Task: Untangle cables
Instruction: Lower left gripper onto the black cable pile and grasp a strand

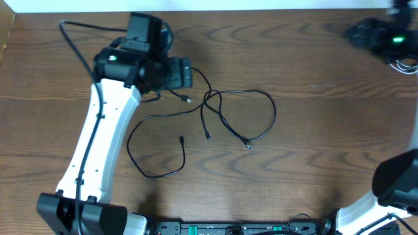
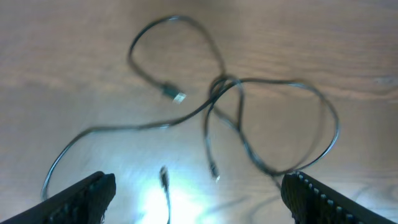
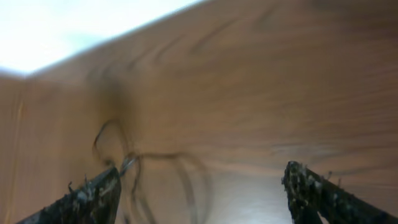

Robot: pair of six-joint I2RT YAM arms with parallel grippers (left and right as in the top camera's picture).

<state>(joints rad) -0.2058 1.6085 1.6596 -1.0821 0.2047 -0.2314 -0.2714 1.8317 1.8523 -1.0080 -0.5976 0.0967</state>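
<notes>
I'll next grab the black cable's curved part just outside the knot with my left gripper, so the cables' crossing stays free for my right gripper to untangle.
Thin black cables (image 1: 212, 98) lie tangled on the wooden table, crossing in a knot, with a wide loop (image 1: 251, 114) to the right and a long loop (image 1: 153, 153) to the left. Small plug ends (image 1: 188, 100) lie loose around the knot. My left gripper (image 1: 185, 74) hovers just left of the knot. In the left wrist view it (image 2: 199, 196) stands open above the table, with the knot (image 2: 224, 84) ahead and nothing between its fingers (image 2: 87, 196). In the blurred right wrist view my right gripper (image 3: 202, 196) is open and empty, the cables (image 3: 130, 165) far ahead.
My right gripper, with a green light, hovers at the back right corner. My right arm (image 1: 395, 186) reaches along the right edge to the back right corner. The left arm's own thick wire (image 1: 78, 46) arcs over the back left of the table.
</notes>
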